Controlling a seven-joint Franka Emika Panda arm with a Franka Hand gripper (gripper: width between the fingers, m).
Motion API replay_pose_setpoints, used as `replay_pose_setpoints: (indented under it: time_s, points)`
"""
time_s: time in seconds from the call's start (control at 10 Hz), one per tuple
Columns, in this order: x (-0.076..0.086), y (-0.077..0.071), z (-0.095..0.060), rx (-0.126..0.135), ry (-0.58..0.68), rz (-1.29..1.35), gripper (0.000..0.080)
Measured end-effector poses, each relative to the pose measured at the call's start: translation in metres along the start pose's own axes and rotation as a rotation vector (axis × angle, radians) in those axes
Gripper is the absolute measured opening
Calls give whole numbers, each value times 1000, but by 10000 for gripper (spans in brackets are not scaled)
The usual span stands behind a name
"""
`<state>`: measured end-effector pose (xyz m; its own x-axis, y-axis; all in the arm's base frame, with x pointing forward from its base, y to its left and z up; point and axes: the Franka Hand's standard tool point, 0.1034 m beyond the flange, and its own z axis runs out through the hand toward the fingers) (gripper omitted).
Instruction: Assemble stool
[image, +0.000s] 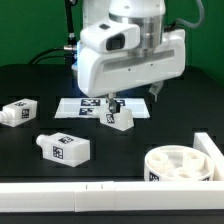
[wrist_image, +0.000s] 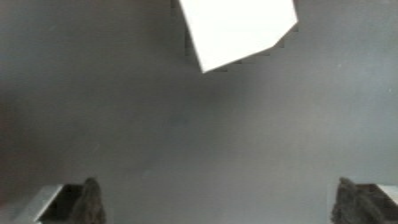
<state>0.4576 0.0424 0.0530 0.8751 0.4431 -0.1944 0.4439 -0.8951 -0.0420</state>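
Observation:
I should grab the white leg nearest my fingers by its blocky marked body (image: 122, 118) next with my gripper, to fit the leg into the round white seat (image: 183, 165).
The round white seat (image: 183, 165) lies at the exterior view's lower right, ribbed side up, in the corner of the rail. One blocky white leg (image: 123, 121) lies in the middle, just below my gripper (image: 114, 103). Two more legs lie at the exterior view's left, one far left (image: 18, 110) and one nearer the front (image: 62, 148). In the wrist view my gripper (wrist_image: 217, 206) is open and empty over bare dark table, with only the fingertips (wrist_image: 71, 205) showing. A white pointed shape (wrist_image: 240, 35) lies ahead of the jaws; I cannot tell which part it is.
The marker board (image: 88, 106) lies flat under and behind the gripper, partly hidden by the hand. The long white L-shaped rail (image: 60, 193) runs along the front edge and turns up the exterior view's right side (image: 212, 150). The table is black.

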Motion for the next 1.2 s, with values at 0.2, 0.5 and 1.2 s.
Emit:
replay_pose_setpoints:
  time_s: [0.2,0.5,1.2]
  points:
    - [-11,2,9,16,-91,-10,649]
    - [-9,-5,11,48,-264,-15,649]
    - [-6,-11,27,73,-659,-34,649]
